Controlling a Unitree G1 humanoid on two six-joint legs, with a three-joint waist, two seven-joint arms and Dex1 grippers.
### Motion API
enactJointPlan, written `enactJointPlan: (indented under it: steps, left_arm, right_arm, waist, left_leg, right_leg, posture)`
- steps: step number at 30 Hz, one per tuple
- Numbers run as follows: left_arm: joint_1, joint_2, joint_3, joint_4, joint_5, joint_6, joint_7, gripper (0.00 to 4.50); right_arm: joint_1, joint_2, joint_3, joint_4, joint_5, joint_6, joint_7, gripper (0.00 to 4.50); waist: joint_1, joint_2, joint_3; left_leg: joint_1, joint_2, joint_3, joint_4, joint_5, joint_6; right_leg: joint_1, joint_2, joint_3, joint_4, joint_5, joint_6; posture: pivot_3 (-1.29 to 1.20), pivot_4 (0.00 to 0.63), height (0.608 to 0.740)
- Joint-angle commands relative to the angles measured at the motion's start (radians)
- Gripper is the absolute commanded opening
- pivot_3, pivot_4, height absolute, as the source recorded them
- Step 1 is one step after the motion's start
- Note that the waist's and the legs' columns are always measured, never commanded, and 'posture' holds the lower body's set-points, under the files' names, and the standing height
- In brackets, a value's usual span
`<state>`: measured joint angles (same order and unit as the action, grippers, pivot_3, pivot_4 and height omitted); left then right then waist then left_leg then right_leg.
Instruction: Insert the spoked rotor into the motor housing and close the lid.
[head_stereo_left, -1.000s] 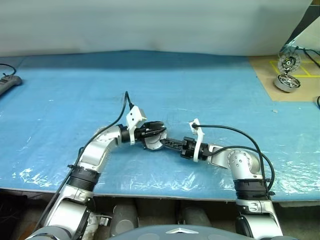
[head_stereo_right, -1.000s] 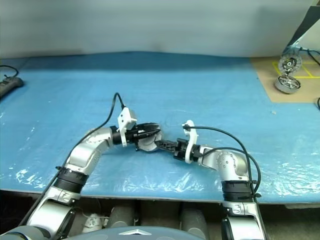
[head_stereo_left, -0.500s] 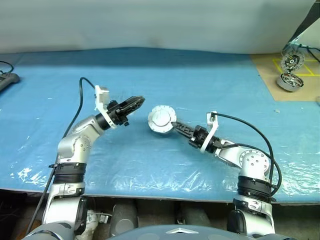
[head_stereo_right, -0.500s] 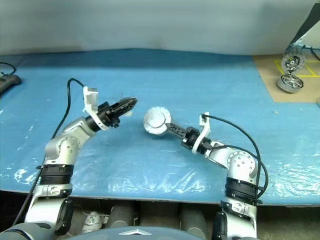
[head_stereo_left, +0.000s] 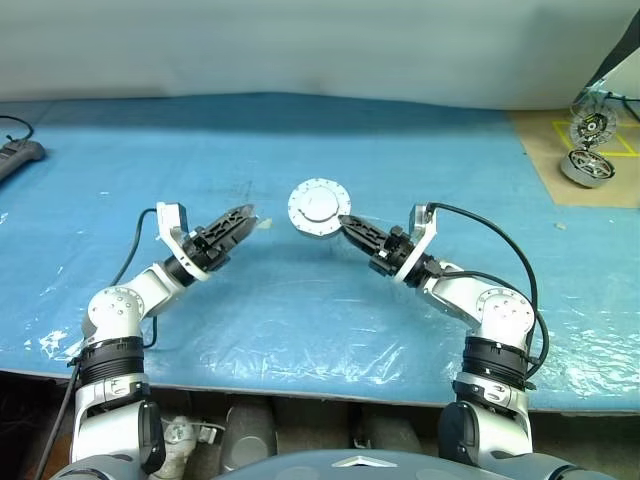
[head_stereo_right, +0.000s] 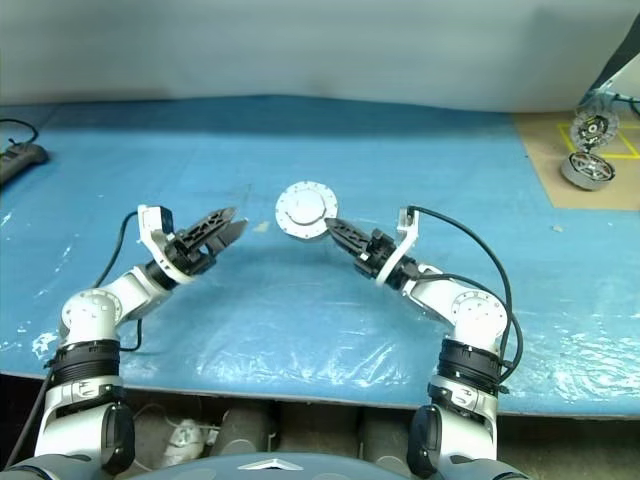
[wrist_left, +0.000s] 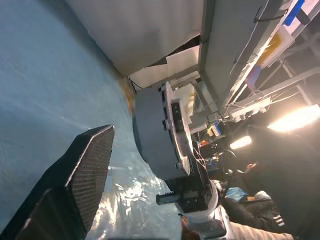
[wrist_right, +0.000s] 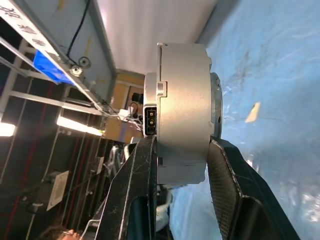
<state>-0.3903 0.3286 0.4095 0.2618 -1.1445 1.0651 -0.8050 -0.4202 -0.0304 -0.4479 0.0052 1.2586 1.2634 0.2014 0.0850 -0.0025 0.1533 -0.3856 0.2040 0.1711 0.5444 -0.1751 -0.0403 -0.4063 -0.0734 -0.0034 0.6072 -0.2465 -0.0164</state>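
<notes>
The left gripper grips the motor housing by its free edge (head_stereo_left: 299, 208) next, across the housing's two flat, facing ends, since the housing's side is curved.
My right gripper (head_stereo_left: 345, 222) is shut on the rim of the motor housing (head_stereo_left: 318, 208), a thick silver-grey cylinder held clear above the blue sheet. In the right wrist view the housing (wrist_right: 182, 125) sits edge-on between both fingers (wrist_right: 142, 190), a small connector socket showing in its side. The lid appears seated on it, its smooth grey face turned towards my head camera. The spoked rotor is on the brown board at the far right. My left gripper (head_stereo_left: 240, 218) hovers a hand's width to the left of the housing, open and holding nothing; one of its fingers (wrist_left: 92, 165) shows in the left wrist view.
A blue plastic sheet (head_stereo_left: 300, 310) covers the table. On a brown board (head_stereo_left: 560, 135) at the far right are two round metal parts (head_stereo_left: 588, 165). A dark power strip (head_stereo_left: 20, 155) lies at the far left edge.
The left gripper let go of the housing, swung away to the left and opened. The right gripper lifted the housing and turned its flat face up towards me.
</notes>
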Motion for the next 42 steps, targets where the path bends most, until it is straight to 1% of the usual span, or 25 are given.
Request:
enactJointPlan:
  steps: [1,4,7,9,13,16,20,23,27,28,30,33,34,35,36,39,41,42]
  left_arm:
    - [0.006,-0.015,0.010,-0.021,-0.053,0.053,0.013,4.46]
    - [-0.017,-0.058,0.016,-0.034,-0.071,0.044,0.046,4.46]
    - [-0.016,-0.073,-0.026,-0.066,-0.058,0.053,0.040,4.46]
    - [-0.019,-0.096,-0.057,-0.068,-0.025,0.032,0.055,4.46]
    - [-0.040,-0.150,-0.079,-0.068,-0.024,0.020,0.086,4.46]
    - [-0.080,-0.194,-0.098,-0.053,-0.012,-0.002,0.090,4.46]
    - [-0.144,-0.259,-0.076,0.009,-0.011,-0.050,0.136,4.46]
    - [-0.156,-0.274,-0.088,0.033,0.029,-0.083,0.163,4.46]
    - [-0.138,-0.272,-0.112,0.013,0.074,-0.106,0.164,4.46]
    - [-0.127,-0.272,-0.109,-0.001,0.063,-0.107,0.138,4.29]
    - [-0.117,-0.276,-0.099,-0.011,0.050,-0.099,0.143,3.89]
    - [-0.121,-0.271,-0.147,-0.014,0.129,-0.135,0.173,2.82]
    - [-0.118,-0.275,-0.136,-0.023,0.096,-0.125,0.140,2.58]
    - [-0.113,-0.277,-0.127,-0.038,0.061,-0.114,0.107,2.57]
    - [-0.114,-0.284,-0.125,-0.043,0.054,-0.113,0.118,2.57]
    - [-0.124,-0.287,-0.161,-0.034,0.115,-0.141,0.155,2.57]
    - [-0.127,-0.289,-0.154,-0.028,0.103,-0.134,0.150,2.57]
    - [-0.126,-0.290,-0.140,-0.034,0.073,-0.122,0.132,2.57]
  right_arm:
    - [-0.027,-0.006,0.024,-0.068,0.101,-0.003,0.010,1.20]
    - [-0.023,-0.031,0.053,-0.090,0.121,0.002,0.025,1.20]
    - [-0.018,-0.047,0.073,-0.091,0.136,-0.002,0.025,1.20]
    - [-0.019,-0.056,0.084,-0.092,0.143,-0.008,0.026,1.20]
    - [-0.015,-0.074,0.100,-0.096,0.156,-0.016,0.028,1.20]
    - [-0.015,-0.082,0.111,-0.095,0.161,-0.023,0.027,1.20]
    - [-0.012,-0.091,0.124,-0.093,0.158,-0.030,0.024,1.20]
    - [-0.005,-0.095,0.129,-0.095,0.161,-0.038,0.013,1.20]
    - [0.009,-0.102,0.133,-0.106,0.168,-0.050,-0.003,1.20]
    - [0.012,-0.104,0.134,-0.108,0.168,-0.054,-0.007,1.20]
    - [0.017,-0.105,0.136,-0.109,0.172,-0.061,-0.018,1.20]
    - [0.021,-0.100,0.140,-0.116,0.156,-0.085,-0.048,1.20]
    - [0.022,-0.095,0.142,-0.122,0.145,-0.099,-0.066,1.20]
    - [0.022,-0.086,0.141,-0.127,0.138,-0.117,-0.089,1.20]
    - [0.020,-0.079,0.141,-0.132,0.136,-0.129,-0.107,1.20]
    - [0.022,-0.091,0.161,-0.155,0.110,-0.141,-0.106,1.20]
    - [0.027,-0.098,0.173,-0.169,0.083,-0.162,-0.096,1.20]
    - [0.028,-0.099,0.178,-0.175,0.066,-0.179,-0.091,1.20]
  waist:
    - [0.000,-0.001,0.000]
    - [0.007,-0.002,0.001]
    - [0.011,-0.003,0.002]
    - [0.012,-0.003,0.002]
    - [0.012,-0.004,0.002]
    - [0.014,-0.004,0.002]
    - [0.013,-0.004,0.002]
    - [0.012,-0.004,0.002]
    - [0.012,-0.004,0.002]
    - [0.012,-0.004,0.002]
    - [0.012,-0.004,0.002]
    - [0.014,-0.004,0.002]
    - [0.014,-0.004,0.002]
    - [0.013,-0.004,0.002]
    - [0.012,-0.004,0.002]
    - [0.013,-0.004,0.002]
    - [0.013,-0.004,0.002]
    - [0.014,-0.004,0.002]
  left_leg:
    - [0.000,0.000,0.000,0.000,0.000,0.000]
    - [0.000,0.000,0.000,0.000,0.000,0.000]
    - [0.000,0.000,-0.001,0.001,0.000,0.000]
    - [0.000,0.000,-0.001,0.001,0.000,0.000]
    - [0.000,0.000,-0.002,0.002,0.000,0.000]
    - [-0.001,0.000,-0.003,0.003,0.000,0.000]
    - [-0.002,0.000,-0.004,0.005,0.000,0.000]
    - [-0.002,-0.001,-0.005,0.006,0.000,0.000]
    - [-0.003,0.000,-0.007,0.006,0.000,0.000]
    - [-0.003,-0.001,-0.007,0.006,0.000,0.000]
    - [-0.004,-0.001,-0.008,0.007,0.000,0.000]
    - [-0.007,0.000,-0.011,0.009,0.000,0.000]
    - [-0.008,0.000,-0.013,0.011,0.000,0.000]
    - [-0.009,0.000,-0.014,0.012,0.000,0.000]
    - [-0.010,0.000,-0.015,0.014,0.000,0.000]
    - [-0.011,0.000,-0.017,0.016,0.000,0.000]
    - [-0.011,0.000,-0.019,0.018,0.000,0.000]
    - [-0.011,-0.001,-0.020,0.018,0.000,0.000]
  right_leg:
    - [0.000,0.000,0.000,0.000,0.000,0.000]
    - [0.000,0.000,0.000,0.000,0.000,0.000]
    - [0.001,0.000,-0.001,0.000,0.000,0.001]
    - [0.001,0.000,-0.001,0.000,0.000,0.001]
    - [0.002,0.000,-0.001,0.000,0.001,0.001]
    - [0.002,0.000,-0.003,0.001,0.001,0.001]
    - [0.003,0.000,-0.003,0.001,0.001,0.002]
    - [0.003,0.000,-0.003,0.001,0.001,0.002]
    - [0.003,0.000,-0.005,0.001,0.001,0.002]
    - [0.003,0.000,-0.005,0.001,0.001,0.002]
    - [0.003,0.000,-0.006,0.001,0.001,0.002]
    - [0.004,0.000,-0.008,0.002,0.001,0.002]
    - [0.004,0.000,-0.009,0.002,0.001,0.002]
    - [0.004,0.000,-0.010,0.002,0.001,0.002]
    - [0.004,0.000,-0.010,0.003,0.001,0.002]
    - [0.004,-0.001,-0.012,0.004,0.001,0.002]
    - [0.006,-0.001,-0.014,0.004,0.001,0.002]
    - [0.007,-0.002,-0.014,0.004,0.001,0.002]
  posture:
    - [0.00,0.150,0.740]
    - [0.00,0.150,0.740]
    - [0.00,0.150,0.740]
    - [0.00,0.150,0.740]
    - [0.00,0.150,0.740]
    - [0.00,0.150,0.740]
    - [0.00,0.150,0.740]
    - [0.00,0.150,0.740]
    - [0.00,0.150,0.740]
    - [0.00,0.150,0.740]
    - [0.00,0.150,0.740]
    - [0.00,0.150,0.740]
    - [0.00,0.150,0.740]
    - [0.00,0.150,0.740]
    - [0.00,0.150,0.740]
    - [0.00,0.150,0.740]
    - [0.00,0.150,0.740]
    - [0.00,0.150,0.740]
